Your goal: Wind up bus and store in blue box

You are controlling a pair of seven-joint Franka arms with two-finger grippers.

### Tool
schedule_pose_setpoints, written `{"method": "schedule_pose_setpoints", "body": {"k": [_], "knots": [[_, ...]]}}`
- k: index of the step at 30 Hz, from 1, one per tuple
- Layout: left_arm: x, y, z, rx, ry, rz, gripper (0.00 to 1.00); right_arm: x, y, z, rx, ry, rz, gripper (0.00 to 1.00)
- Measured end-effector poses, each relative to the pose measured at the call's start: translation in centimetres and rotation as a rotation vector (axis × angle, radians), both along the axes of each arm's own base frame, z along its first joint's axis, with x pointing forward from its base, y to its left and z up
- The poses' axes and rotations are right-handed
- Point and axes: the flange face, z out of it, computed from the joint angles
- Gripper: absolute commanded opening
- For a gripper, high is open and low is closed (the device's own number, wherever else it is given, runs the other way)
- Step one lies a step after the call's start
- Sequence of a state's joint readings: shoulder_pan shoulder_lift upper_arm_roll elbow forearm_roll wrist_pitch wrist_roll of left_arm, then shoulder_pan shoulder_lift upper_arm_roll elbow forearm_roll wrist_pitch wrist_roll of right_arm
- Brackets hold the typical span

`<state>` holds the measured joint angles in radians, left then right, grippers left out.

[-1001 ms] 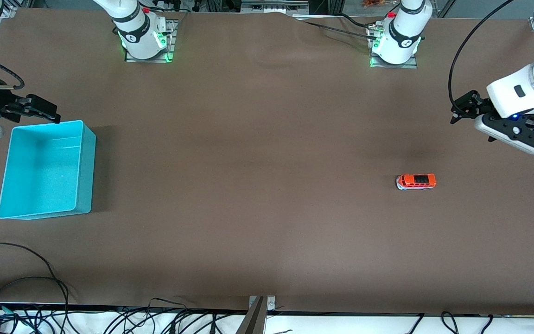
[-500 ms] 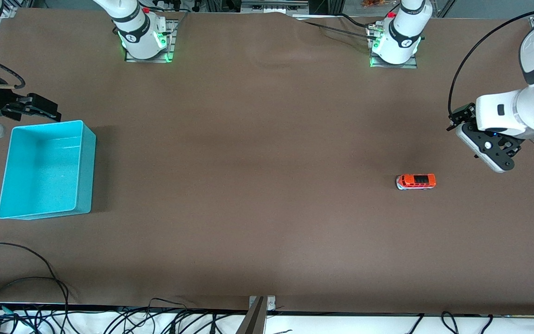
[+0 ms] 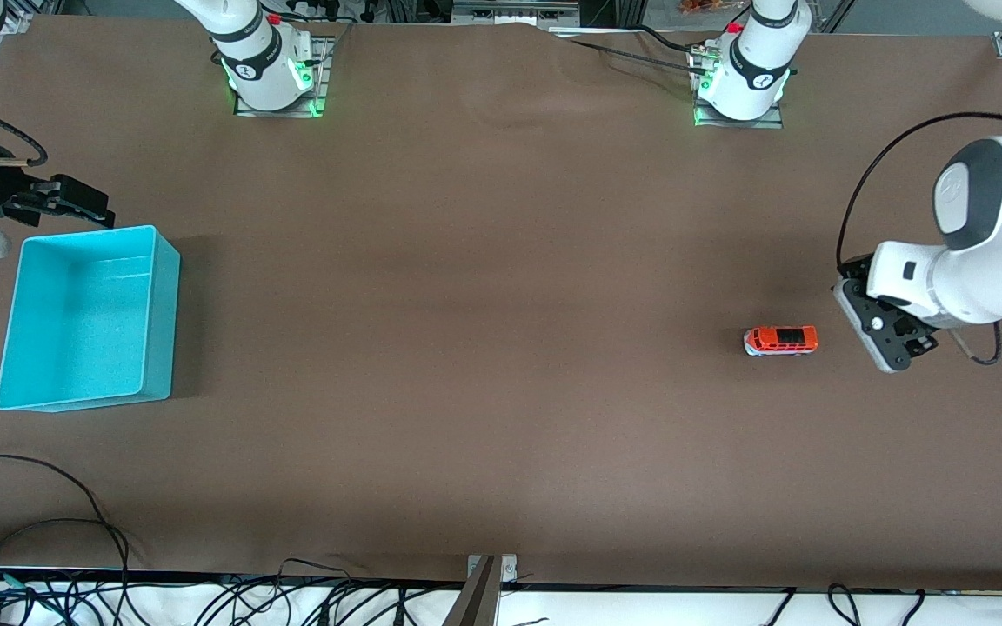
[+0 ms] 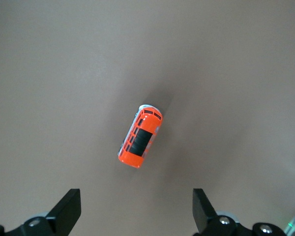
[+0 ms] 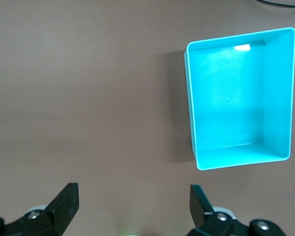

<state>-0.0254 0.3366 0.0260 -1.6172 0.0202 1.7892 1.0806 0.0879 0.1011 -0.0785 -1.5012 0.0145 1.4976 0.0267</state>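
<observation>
I need to grab the bus by its long window sides with my left gripper next, to wind up the bus (image 3: 780,340) for its trip to the blue box.
The bus (image 3: 780,340), a small orange-red toy van with a dark roof panel, stands on its wheels on the brown table toward the left arm's end. My left gripper (image 3: 885,335) hangs open and empty over the table just beside it. In the left wrist view the bus (image 4: 140,136) lies ahead of the open left gripper (image 4: 135,216), not between the fingers. The blue box (image 3: 163,322) is empty at the right arm's end. My right gripper (image 3: 83,207) waits open and empty over the table by the box's rim. The right wrist view shows the box (image 5: 236,155) and that open gripper (image 5: 132,206).
Both arm bases (image 3: 264,69) (image 3: 744,78) stand along the table edge farthest from the front camera. Loose black cables (image 3: 49,530) lie by the nearest edge at the right arm's end. A metal bracket (image 3: 488,578) sits at the middle of the nearest edge.
The left arm has swung down and its gripper has come close beside the bus. The bus, the blue box and the right arm have not moved.
</observation>
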Motion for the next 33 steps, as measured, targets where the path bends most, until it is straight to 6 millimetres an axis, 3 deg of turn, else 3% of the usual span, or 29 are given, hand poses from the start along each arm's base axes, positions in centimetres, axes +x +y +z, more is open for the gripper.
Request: {"method": "schedule_pose_setpoints", "body": {"k": [11,19,33], "knots": [[-1.0,0.2,-8.2,-0.021,-0.026,-0.131,1.00,0.0,0.0,0.0,0.000,0.000,0.000,1.00],[-2.6,0.8,-12.4,-0.039,-0.032,-0.243,1.00,0.0,0.0,0.0,0.000,0.000,0.000,1.00],[-3.7,0.8,-18.9,-0.062,0.014,-0.349,1.00,0.0,0.0,0.0,0.000,0.000,0.000,1.00]]}}
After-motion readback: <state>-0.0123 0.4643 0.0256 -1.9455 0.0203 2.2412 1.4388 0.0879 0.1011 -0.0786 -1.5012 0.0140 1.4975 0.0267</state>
